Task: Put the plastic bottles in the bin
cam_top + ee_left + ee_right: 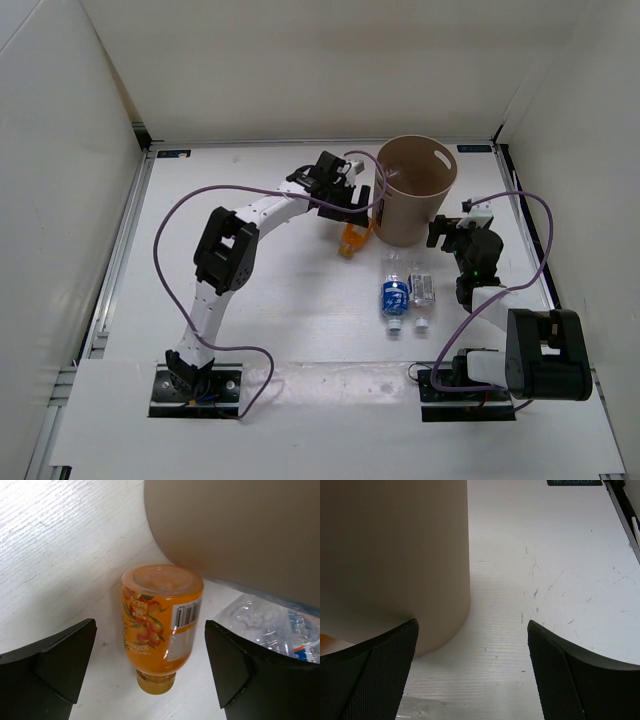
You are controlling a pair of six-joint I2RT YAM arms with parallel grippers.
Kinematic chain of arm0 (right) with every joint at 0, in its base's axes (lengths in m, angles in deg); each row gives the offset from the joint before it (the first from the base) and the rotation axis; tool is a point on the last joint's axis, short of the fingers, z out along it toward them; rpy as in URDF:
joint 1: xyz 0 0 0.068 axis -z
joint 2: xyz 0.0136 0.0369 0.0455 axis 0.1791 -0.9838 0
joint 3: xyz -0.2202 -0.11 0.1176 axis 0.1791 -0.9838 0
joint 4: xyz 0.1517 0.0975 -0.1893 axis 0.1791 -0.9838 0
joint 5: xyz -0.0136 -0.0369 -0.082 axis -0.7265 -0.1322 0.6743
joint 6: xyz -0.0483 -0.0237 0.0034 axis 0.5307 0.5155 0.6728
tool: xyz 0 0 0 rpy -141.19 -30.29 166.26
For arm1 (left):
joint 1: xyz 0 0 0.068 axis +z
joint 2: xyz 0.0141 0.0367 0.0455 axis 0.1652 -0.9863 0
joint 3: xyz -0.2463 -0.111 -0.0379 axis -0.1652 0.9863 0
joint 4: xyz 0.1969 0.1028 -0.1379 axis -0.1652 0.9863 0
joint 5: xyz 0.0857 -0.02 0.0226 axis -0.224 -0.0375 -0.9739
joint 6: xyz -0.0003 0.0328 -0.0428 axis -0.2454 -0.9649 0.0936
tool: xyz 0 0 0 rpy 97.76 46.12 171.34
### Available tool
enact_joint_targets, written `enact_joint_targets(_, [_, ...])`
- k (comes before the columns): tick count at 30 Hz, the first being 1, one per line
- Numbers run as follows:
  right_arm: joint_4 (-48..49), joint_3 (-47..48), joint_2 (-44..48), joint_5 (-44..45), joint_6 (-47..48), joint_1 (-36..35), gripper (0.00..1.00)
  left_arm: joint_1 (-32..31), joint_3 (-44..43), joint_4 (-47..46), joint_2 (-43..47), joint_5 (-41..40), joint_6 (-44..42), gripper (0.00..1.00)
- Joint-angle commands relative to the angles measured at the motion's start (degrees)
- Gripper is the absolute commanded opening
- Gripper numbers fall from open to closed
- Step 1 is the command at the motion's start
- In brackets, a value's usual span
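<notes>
Next, my left gripper grabs the orange bottle by its labelled body, which leaves the bottle's end with the cap free to enter the bin.
The tan bin stands at the back middle of the table. The orange bottle lies just left of its base. In the left wrist view the orange bottle lies base toward the camera, between the fingers of my left gripper, which is open and hovers above it without touching. The blue-labelled bottle and the short white-labelled bottle lie side by side in front of the bin. My right gripper is open and empty beside the bin's right side. The blue-labelled bottle is long and clear.
White walls enclose the table on three sides. The bin's wall fills the top of the left wrist view and the left of the right wrist view. A clear bottle lies right of the orange one.
</notes>
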Motion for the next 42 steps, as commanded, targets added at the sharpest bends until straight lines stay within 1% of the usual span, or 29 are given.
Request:
enact_joint_targets(1, [1.4, 1.6, 0.2, -0.2, 0.7, 0.5, 0.90, -0.4, -1.6, 1.2, 0.1, -0.9, -1.2, 1.00])
enact_joint_targets(5, [1.4, 1.6, 0.2, -0.2, 0.6, 0.4, 0.90, -0.8, -2.2, 2.6, -0.7, -1.6, -1.6, 1.00])
enact_joint_targets(11, [1.3, 1.6, 0.2, -0.2, 0.7, 0.4, 0.90, -1.0, -2.8, 4.2, -1.1, -0.2, -2.1, 1.00])
enact_joint_targets(14, [1.4, 1.6, 0.2, -0.1, 0.7, 0.4, 0.90, -1.3, -2.6, 3.8, -1.1, 0.2, -2.0, 0.95])
enact_joint_targets(17, [1.3, 1.6, 0.3, -0.2, 0.6, 0.5, 0.90, -1.4, -2.8, 2.7, -1.3, 0.5, -0.7, 0.92])
enact_joint_targets(20, [1.2, 1.7, 0.2, -0.1, 0.6, 0.4, 0.90, -1.5, -3.2, 2.3, -1.7, 0.6, 1.3, 0.92])
enact_joint_targets(22, [1.1, 1.6, 0.4, -0.1, 0.5, 0.5, 0.90, -1.5, -3.1, 2.2, -2.5, 0.8, 2.5, 0.95])
enact_joint_targets(29, [1.1, 1.5, 0.5, -0.1, 0.6, 0.5, 0.90, -2.4, -2.3, 2.9, -3.9, 2.6, 4.8, 0.97])
enact_joint_targets(32, [1.2, 1.7, 0.5, -0.2, 0.4, 0.4, 0.90, -2.4, -1.9, 3.3, -3.9, 2.4, 5.5, 0.92])
enact_joint_targets(33, [1.1, 1.5, 0.5, -0.1, 0.4, 0.6, 0.90, -2.3, -2.0, 4.0, -4.4, 2.3, 5.8, 0.87])
enact_joint_targets(35, [1.1, 1.6, 0.5, -0.2, 0.4, 0.6, 0.90, -2.3, -3.5, 5.1, -4.6, 2.0, 5.5, 0.81])
enact_joint_targets(36, [1.2, 1.4, 0.5, -0.2, 0.4, 0.4, 0.90, -2.3, -3.5, 6.6, -4.7, 2.0, 5.2, 0.76])
enact_joint_targets(37, [1.2, 1.4, 0.5, -0.1, 0.4, 0.5, 0.90, -2.3, -3.8, 7.0, -4.4, 1.1, 4.2, 0.74])
enact_joint_targets(39, [1.3, 1.5, 0.5, -0.1, 0.4, 0.5, 0.90, -2.1, -3.5, 8.0, -2.6, -0.1, 3.2, 0.70])
enact_joint_targets(40, [1.2, 1.5, 0.4, -0.2, 0.5, 0.6, 0.90, -1.7, -2.6, 8.0, -1.8, -1.2, 1.8, 0.66])
enact_joint_targets(42, [1.3, 1.5, 0.4, -0.2, 0.6, 0.3, 0.90, -1.5, -0.5, 7.9, 0.4, -2.7, 1.2, 0.64])
